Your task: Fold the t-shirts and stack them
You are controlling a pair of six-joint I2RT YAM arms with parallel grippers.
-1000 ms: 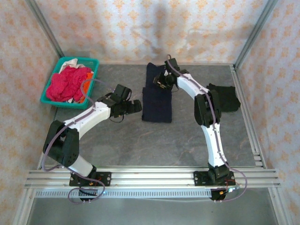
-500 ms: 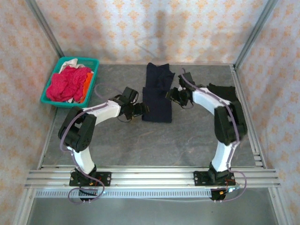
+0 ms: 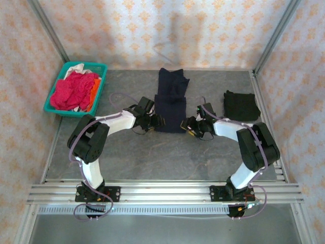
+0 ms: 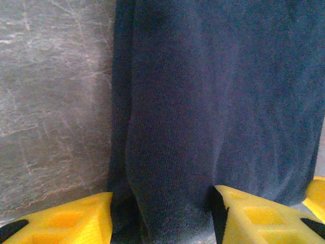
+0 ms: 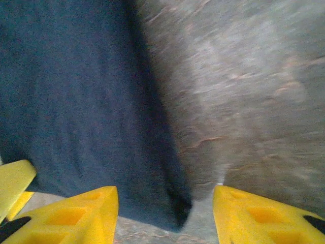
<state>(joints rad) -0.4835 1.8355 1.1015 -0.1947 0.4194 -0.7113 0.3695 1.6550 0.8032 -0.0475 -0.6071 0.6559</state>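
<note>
The navy t-shirt [image 3: 170, 99] needs its near end folded over evenly, so my right gripper should next grab it by its near corner [image 3: 184, 130], opposite my left gripper.
A dark navy t-shirt [image 3: 170, 99], folded into a long strip, lies mid-table, running from the far side toward me. My left gripper [image 3: 155, 122] sits low at its near left corner. In the left wrist view its yellow fingers [image 4: 66, 218] stand apart, and the navy cloth [image 4: 203, 101] fills the gap between them. At the near right corner is my right gripper [image 3: 190, 124], open. Between its fingers [image 5: 254, 213] lie the cloth's corner [image 5: 175, 203] and bare table. A folded black t-shirt [image 3: 240, 105] rests at the right.
A teal basket [image 3: 57, 108] at the far left holds magenta-red [image 3: 71, 90], orange and white shirts. Metal frame posts and patterned walls close in the table. Bare grey tabletop [image 3: 167, 157] stretches between the navy strip and the arm bases.
Both grippers came to the near end of the navy strip. The right one travelled down from its far end and the left one moved right. The left jaws narrowed. The black shirt is now uncovered.
</note>
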